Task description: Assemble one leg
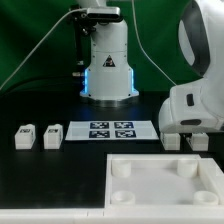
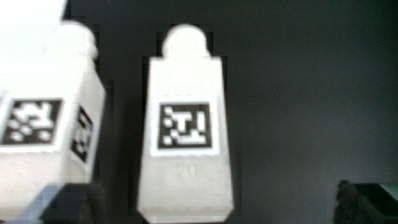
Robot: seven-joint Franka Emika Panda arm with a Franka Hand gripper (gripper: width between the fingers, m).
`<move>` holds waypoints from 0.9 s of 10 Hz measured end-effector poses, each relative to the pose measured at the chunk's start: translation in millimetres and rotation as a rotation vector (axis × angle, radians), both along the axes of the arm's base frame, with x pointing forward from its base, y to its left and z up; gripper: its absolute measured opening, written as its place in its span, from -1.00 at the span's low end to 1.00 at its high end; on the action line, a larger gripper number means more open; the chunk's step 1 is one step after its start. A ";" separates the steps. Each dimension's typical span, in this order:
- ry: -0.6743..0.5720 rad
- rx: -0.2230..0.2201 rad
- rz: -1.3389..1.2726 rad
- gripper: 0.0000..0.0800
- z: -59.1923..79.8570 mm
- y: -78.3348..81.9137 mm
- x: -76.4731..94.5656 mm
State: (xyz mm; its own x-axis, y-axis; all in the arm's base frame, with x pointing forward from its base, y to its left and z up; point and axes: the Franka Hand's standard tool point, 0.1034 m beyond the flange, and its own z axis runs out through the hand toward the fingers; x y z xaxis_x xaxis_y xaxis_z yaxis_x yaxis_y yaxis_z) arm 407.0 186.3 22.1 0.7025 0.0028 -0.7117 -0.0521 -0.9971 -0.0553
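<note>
My gripper has yet to reach the white leg and needs to grab it by its flat end (image 2: 185,202). The leg's rounded tip then stays free to go into the tray's socket.
In the wrist view a white leg (image 2: 187,120) with a square marker tag lies on the black table. Its near end sits between my open gripper (image 2: 217,203) fingers, closer to one dark fingertip (image 2: 57,205) than to the other. I cannot tell whether the fingers touch it. A second leg (image 2: 45,110) lies alongside it. In the exterior view the gripper (image 1: 184,135) hangs low at the exterior view's right, with two white legs (image 1: 170,140) showing under the hand. Two more legs (image 1: 22,136) lie at the exterior view's left.
The large white tray (image 1: 165,182) with round corner sockets lies at the front, just in front of the gripper. The marker board (image 1: 110,130) lies in the middle of the table. The robot base (image 1: 105,65) stands behind it.
</note>
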 end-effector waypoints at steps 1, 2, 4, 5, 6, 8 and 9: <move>-0.003 -0.001 0.000 0.62 -4.7 -0.5 -4.6; 0.007 -0.007 -0.005 0.62 -8.4 -0.4 -8.5; 0.039 -0.015 -0.008 0.62 -13.3 0.3 -13.1; 0.039 -0.016 -0.006 0.62 -14.4 0.2 -14.2; 0.039 -0.016 -0.004 0.62 -14.9 0.7 -15.2; 0.039 -0.015 -0.004 0.30 -15.0 0.6 -15.1; 0.039 -0.015 -0.003 -0.04 -15.0 0.6 -15.1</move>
